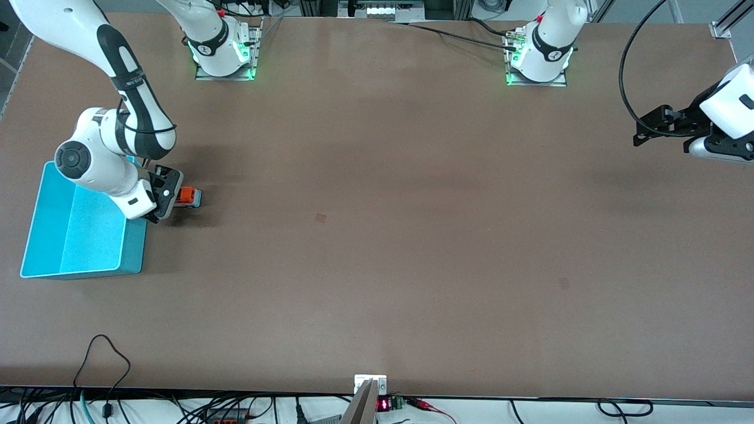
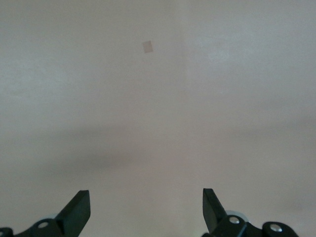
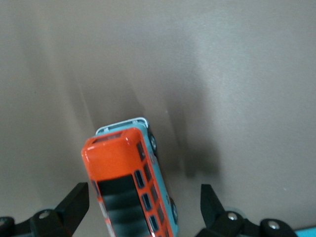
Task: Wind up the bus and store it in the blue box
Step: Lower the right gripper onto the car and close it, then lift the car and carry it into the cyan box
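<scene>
The orange bus [image 1: 190, 196] needs to go into the blue box [image 1: 44, 235]. My right gripper should grab the bus by its long sides with the windows next.
The orange bus [image 1: 190, 196] stands on the table beside the blue box [image 1: 44, 235], toward the left arm's end of it. Its roof carries a dark panel and its lower sides look light blue in the right wrist view [image 3: 129, 182]. My right gripper [image 1: 177, 198] is down at the bus, open, one finger on each side with gaps showing [image 3: 143, 197]. The right arm hides part of the box's wall farthest from the front camera. My left gripper [image 1: 645, 132] waits at the left arm's end of the table, open over bare tabletop [image 2: 145, 195].
The brown table [image 1: 377, 265] has two small darker patches [image 1: 320, 217] [image 1: 564, 283]; one such patch [image 2: 147, 46] shows in the left wrist view. Cables [image 1: 106, 353] lie along the edge nearest the front camera. The box holds nothing.
</scene>
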